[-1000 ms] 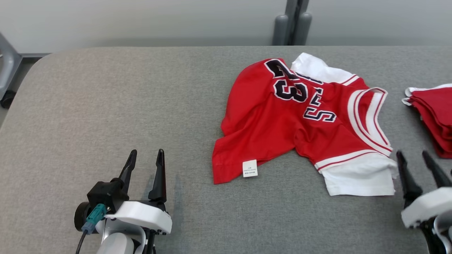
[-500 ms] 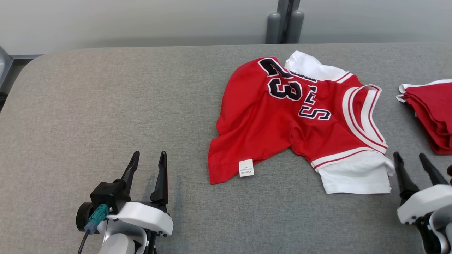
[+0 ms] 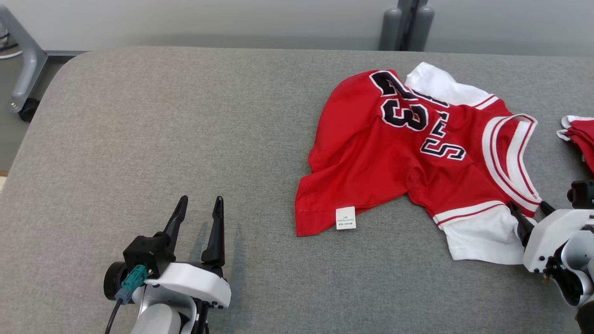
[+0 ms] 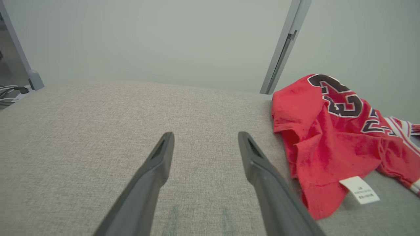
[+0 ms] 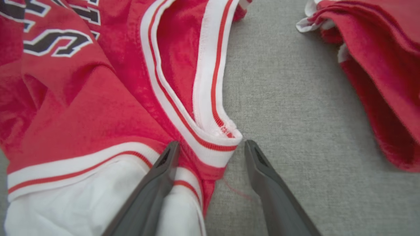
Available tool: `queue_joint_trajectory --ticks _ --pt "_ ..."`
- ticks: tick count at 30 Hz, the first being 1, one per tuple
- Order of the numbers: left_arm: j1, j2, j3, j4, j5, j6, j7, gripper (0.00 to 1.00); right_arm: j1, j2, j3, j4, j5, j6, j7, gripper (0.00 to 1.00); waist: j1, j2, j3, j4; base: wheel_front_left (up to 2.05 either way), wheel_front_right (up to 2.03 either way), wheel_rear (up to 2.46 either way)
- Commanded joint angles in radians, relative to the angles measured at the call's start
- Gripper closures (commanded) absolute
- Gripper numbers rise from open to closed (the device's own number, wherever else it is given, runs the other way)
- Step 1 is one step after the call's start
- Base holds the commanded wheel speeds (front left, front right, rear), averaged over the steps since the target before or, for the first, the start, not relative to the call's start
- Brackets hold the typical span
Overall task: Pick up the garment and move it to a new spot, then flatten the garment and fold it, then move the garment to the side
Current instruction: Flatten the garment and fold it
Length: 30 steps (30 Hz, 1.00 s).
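Observation:
My right gripper should next grab the jersey by the collar's folded end (image 3: 534, 202), because that end stands up in a narrow fold while the white sleeve (image 3: 483, 234) lies slack.
The garment (image 3: 380, 157) is a red jersey with white sleeves, a striped collar and dark "23" lettering. It lies crumpled on the right half of the grey table (image 3: 162, 116), with a white label at its near hem. My right gripper (image 3: 526, 205) is open at the jersey's near right corner. In the right wrist view its fingers (image 5: 211, 143) straddle the collar's lower end, the left finger over the white sleeve (image 5: 82, 196). My left gripper (image 3: 199, 200) stands open over bare table, well left of the jersey (image 4: 328, 131), its fingers (image 4: 205, 135) holding nothing.
A folded stack of red cloth (image 3: 580, 139) lies at the table's right edge, close to my right gripper, and shows as the red stack (image 5: 377, 65) in the right wrist view. Two grey posts (image 3: 408, 28) stand behind the table. A grey wheeled frame leg (image 3: 23, 69) is off the left corner.
The head camera has turned, shifting the whole picture right. My right gripper has advanced from beside the white sleeve to the collar's end. The left gripper has stayed put.

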State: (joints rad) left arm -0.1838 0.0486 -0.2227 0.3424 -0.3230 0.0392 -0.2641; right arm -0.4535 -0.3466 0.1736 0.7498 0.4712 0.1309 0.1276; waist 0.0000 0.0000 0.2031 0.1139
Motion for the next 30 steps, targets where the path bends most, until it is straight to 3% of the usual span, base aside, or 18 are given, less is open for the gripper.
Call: queue_joint_trajectory --ticks 1,2,3,5,6,16,26,27,28,30 --pt "-0.013 0.004 0.001 0.001 -0.001 0.001 0.000 0.00 -0.009 -0.011 0.007 0.010 0.012 0.000 0.013 0.00 0.0000 0.0000 0.003 0.007 0.00 0.00 0.00" --pt "-0.014 0.004 0.001 0.001 -0.002 0.002 0.000 0.00 -0.013 -0.017 0.028 0.020 0.019 0.000 0.030 0.06 0.0000 0.0000 0.004 0.011 0.00 0.00 0.00" --pt "-0.014 0.004 0.000 0.001 -0.002 0.003 0.000 0.00 -0.016 -0.021 0.046 0.028 0.031 0.000 0.040 0.53 0.0000 0.0000 0.005 0.014 0.00 0.00 0.00" --pt "-0.014 0.004 0.001 -0.001 -0.002 0.003 0.000 0.00 -0.023 -0.031 0.078 0.033 0.054 0.000 0.050 0.75 0.0000 0.0000 0.007 0.019 0.00 0.00 0.00" --pt "-0.014 0.004 0.000 -0.001 -0.002 0.004 0.000 0.00 -0.032 -0.042 0.089 0.031 0.059 0.000 0.039 1.00 0.0000 0.0000 0.008 0.022 0.00 0.00 0.00" --pt "-0.021 0.004 -0.006 -0.004 -0.006 0.000 0.000 0.00 -0.210 -0.141 0.115 0.056 0.036 0.000 -0.043 1.00 0.0000 0.0000 0.022 0.036 0.00 0.00 0.00" --pt "-0.045 0.004 -0.020 -0.005 -0.015 0.005 0.000 0.00 -0.394 -0.138 0.120 0.193 -0.033 0.000 -0.051 1.00 0.0000 0.0000 0.063 0.071 0.00 0.00 0.00" --pt "-0.048 0.004 -0.022 -0.005 -0.017 0.006 0.000 0.00 -0.410 -0.135 0.113 0.211 -0.045 0.000 -0.070 0.67 0.0000 0.0000 0.067 0.074 0.00 0.00 0.00" --pt "-0.051 0.004 -0.023 -0.004 -0.019 0.007 0.000 0.00 -0.425 -0.134 0.103 0.230 -0.058 0.000 -0.092 0.02 0.0000 0.0000 0.070 0.077 0.00 0.00 0.00" --pt "-0.054 0.004 -0.026 -0.004 -0.022 0.009 0.000 0.00 -0.443 -0.122 0.096 0.263 -0.087 0.000 -0.137 0.00 0.0000 0.0000 0.073 0.080 0.00 0.00 0.00"
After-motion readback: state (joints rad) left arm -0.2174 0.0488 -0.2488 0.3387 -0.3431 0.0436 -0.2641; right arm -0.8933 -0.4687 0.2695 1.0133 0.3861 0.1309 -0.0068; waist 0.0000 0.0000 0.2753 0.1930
